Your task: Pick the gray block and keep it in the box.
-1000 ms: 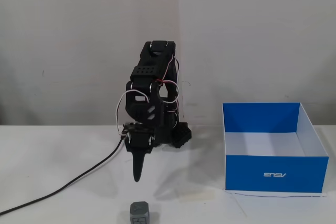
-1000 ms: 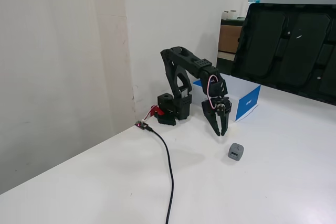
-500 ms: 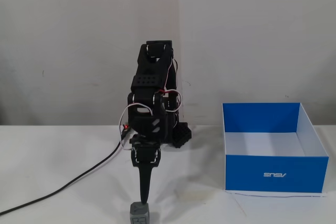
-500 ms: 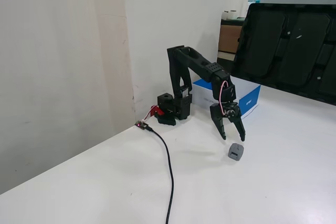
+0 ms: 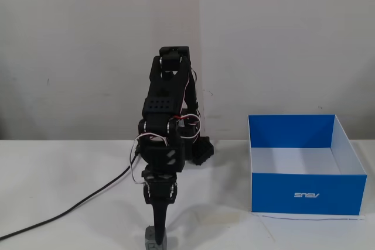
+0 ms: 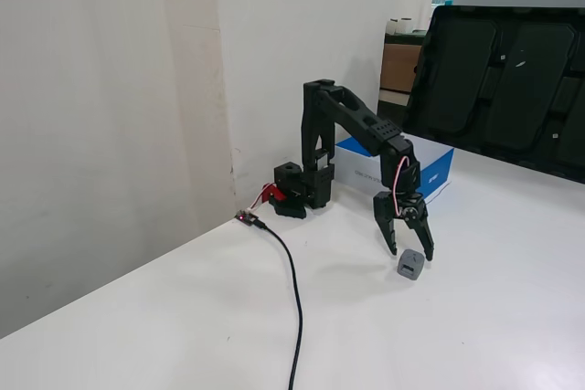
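Observation:
My gripper grabs the gray block (image 6: pixel 411 266) by its opposite sides next, to keep it in the box.
The gray block (image 6: pixel 411 266) is a small cube lying on the white table in front of the arm. In a fixed view it sits at the bottom edge, partly hidden behind the black finger, with its left side (image 5: pixel 149 242) showing. My gripper (image 6: pixel 409 251) points down and is open, with one finger (image 6: pixel 391 242) on each side of the block's top; whether they touch it I cannot tell. The same gripper (image 5: pixel 157 236) looks like a single dark spike from the front. The blue box (image 5: pixel 307 194) with a white inside stands to the right, and behind the arm as the box (image 6: pixel 435 173).
A black cable (image 6: pixel 293 294) runs from the arm's base (image 6: pixel 297 191) across the table; the same cable (image 5: pixel 70 212) leaves the front view at lower left. A wall stands close behind the arm. A large dark panel (image 6: pixel 498 79) rises beyond the table.
The arm has reached forward and down, bringing the gripper from well short of the block to right over it. The jaws have spread from nearly closed to open.

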